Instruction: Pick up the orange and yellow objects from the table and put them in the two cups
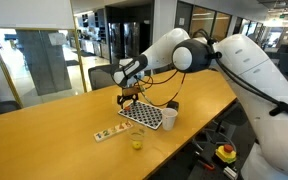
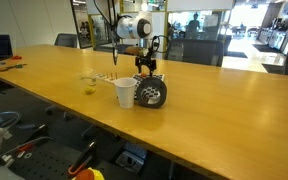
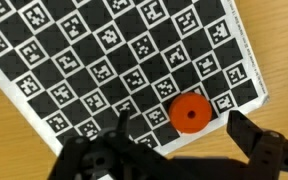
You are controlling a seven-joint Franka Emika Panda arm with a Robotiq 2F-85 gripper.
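Observation:
I should now close my gripper on the orange disc [image 3: 191,112], because my fingertips are at the board on either side of the disc in the wrist view.
An orange disc [image 3: 191,112] with a small centre hole lies on the corner of a black-and-white checkered board [image 3: 94,60], close to the wooden table [image 3: 14,120]. My gripper [image 3: 184,138] hangs open just above it, with one dark finger on each side of the disc and not touching it. In both exterior views the gripper [image 1: 130,99] [image 2: 147,72] hovers over the board [image 1: 147,116]. The white cup [image 1: 170,118] [image 2: 126,93] stands beside the board. The clear cup [image 1: 137,140] [image 2: 89,88] stands farther off, and a yellow piece shows through its lower part.
A pale narrow strip [image 1: 109,132] [image 2: 99,77] with small coloured bits lies near the clear cup. A dark roundish object [image 2: 152,94] sits right next to the white cup. The long tabletop [image 1: 54,120] stretches away, with chairs and glass walls behind.

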